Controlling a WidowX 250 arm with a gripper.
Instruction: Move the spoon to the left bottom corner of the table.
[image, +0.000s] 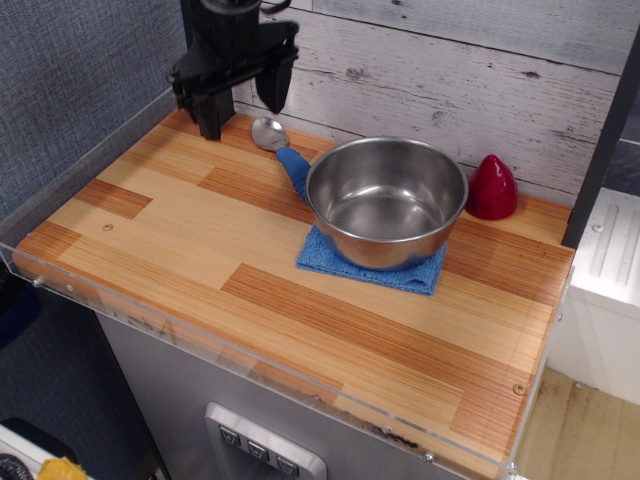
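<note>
The spoon needs to go to the table's corner, so my gripper should next grab it by its ribbed blue handle (293, 168).
The spoon (284, 150) lies at the back of the table (180, 215). Its shiny round bowl is toward the back wall, and its ribbed blue handle points toward the front right, its end beside the metal pot. My gripper (243, 98) hangs open and empty just above and slightly left of the spoon's bowl, its two black fingers (276, 88) spread apart. It touches nothing.
A steel pot (386, 200) stands on a folded blue cloth (372, 267) mid-table, right beside the spoon handle. A red cone-shaped object (492, 187) sits at the back right. A dark post (206, 112) stands at the back left corner. A clear acrylic rim (210, 335) edges the table.
</note>
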